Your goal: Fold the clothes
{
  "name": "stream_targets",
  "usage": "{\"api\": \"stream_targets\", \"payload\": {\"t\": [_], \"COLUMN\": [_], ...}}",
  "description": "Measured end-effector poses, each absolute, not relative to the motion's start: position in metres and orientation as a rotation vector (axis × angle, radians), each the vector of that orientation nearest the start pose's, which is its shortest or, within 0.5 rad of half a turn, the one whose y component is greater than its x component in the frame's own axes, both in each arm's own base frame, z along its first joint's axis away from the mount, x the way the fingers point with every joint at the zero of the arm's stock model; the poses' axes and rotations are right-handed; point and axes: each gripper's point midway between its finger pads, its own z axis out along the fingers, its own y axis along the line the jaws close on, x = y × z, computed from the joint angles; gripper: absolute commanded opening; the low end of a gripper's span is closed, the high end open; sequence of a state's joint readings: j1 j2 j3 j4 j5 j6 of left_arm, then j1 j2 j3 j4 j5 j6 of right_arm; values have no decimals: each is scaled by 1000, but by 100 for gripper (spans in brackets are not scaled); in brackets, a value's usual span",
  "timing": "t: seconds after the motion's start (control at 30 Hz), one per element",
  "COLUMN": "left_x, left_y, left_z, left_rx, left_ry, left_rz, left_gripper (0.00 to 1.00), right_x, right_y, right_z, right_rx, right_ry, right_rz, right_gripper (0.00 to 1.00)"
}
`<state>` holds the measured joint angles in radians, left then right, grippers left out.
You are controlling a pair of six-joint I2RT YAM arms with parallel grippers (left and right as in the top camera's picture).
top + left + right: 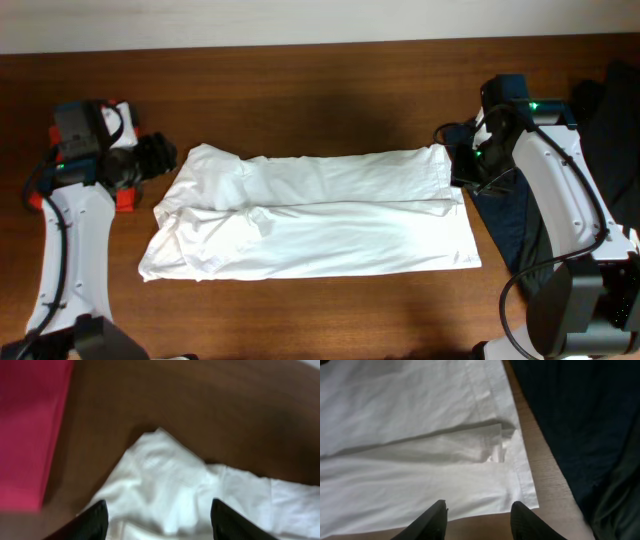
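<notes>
My left gripper will grab the white T-shirt's far corner at the sleeve end next. Then it will fold the T-shirt's far edge toward me.
A white T-shirt (310, 215) lies folded lengthwise across the middle of the wooden table, sleeves at the left end and hem at the right. My left gripper (168, 160) is open and empty, just above the shirt's far left corner. In the left wrist view its fingers (157, 520) straddle rumpled white fabric (165, 475). My right gripper (462, 168) is open and empty at the shirt's far right corner. In the right wrist view its fingers (480, 517) hover over white fabric near the shirt's edge (420, 435). No green print shows.
A navy garment (510, 220) lies right of the shirt, under my right arm, and shows in the right wrist view (570, 420). A black garment (612, 100) is heaped at the far right. A red item (125, 198) sits by my left arm, seen also in the left wrist view (30, 435).
</notes>
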<state>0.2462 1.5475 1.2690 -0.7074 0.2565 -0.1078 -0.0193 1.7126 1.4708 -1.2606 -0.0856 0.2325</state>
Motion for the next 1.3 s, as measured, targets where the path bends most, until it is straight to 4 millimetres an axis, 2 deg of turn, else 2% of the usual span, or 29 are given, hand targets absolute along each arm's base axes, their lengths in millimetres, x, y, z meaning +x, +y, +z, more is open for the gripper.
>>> {"api": "stream_targets", "payload": {"t": [0.03,0.1,0.13,0.17,0.23,0.3,0.33,0.37,0.4,0.43,0.5,0.53,0.57,0.6,0.77,0.8,0.9,0.93,0.97,1.07,1.17,1.27,1.3], "left_x": [424,454,477,492,512,514,512,509,511,510,507,505,499,497,488,490,503,499,495,471,457,452,451], "left_y": [41,24,19,19,20,21,21,19,18,16,12,11,10,10,10,11,12,12,11,8,10,12,13], "left_z": [171,157,144,128,96,49,33,16,14,11,5,5,3,4,8,22,82,90,93,91,89,88,88], "left_rx": [-226,-128,-94,-86,-96,-118,-127,-133,-126,-115,-108,-107,-116,-118,-136,-143,-141,-149,-155,-185,-206,-212,-212], "left_ry": [2464,2477,2487,2514,2561,2640,2670,2705,2706,2716,2735,2744,2771,2780,2846,2865,2841,2858,2875,2972,3036,3059,3060], "left_rz": [-292,-333,-344,-356,-373,-388,-395,-403,-402,-401,-411,-410,-418,-422,-433,-434,-429,-433,-438,-462,-440,-417,-415], "left_gripper": [66,67,67,66,67,65,65,54,30,20,15,15,5,1,1,1,1,1,1,0,1,1,1], "right_x": [324,322,321,320,319,318,318,318,318,318,318,318,318,318,323,330,369,388,404,449,469,468,468], "right_y": [11,13,13,14,14,14,14,14,14,14,14,14,14,14,14,14,13,13,13,12,11,6,4], "right_z": [130,130,130,130,130,130,130,130,130,130,130,130,130,130,130,131,131,126,119,94,59,16,10], "right_rx": [376,372,372,373,373,375,375,375,375,375,375,375,374,374,370,363,305,289,281,254,255,328,346], "right_ry": [3067,3078,3082,3083,3089,3094,3094,3094,3094,3093,3093,3093,3094,3093,3072,3044,2909,2858,2821,2725,2723,2792,2797], "right_rz": [164,179,180,185,186,189,189,189,189,189,190,190,189,190,192,194,203,206,208,210,211,174,158], "right_gripper": [45,45,45,45,45,45,45,45,45,45,45,45,45,45,45,45,50,52,56,56,55,54,47]}}
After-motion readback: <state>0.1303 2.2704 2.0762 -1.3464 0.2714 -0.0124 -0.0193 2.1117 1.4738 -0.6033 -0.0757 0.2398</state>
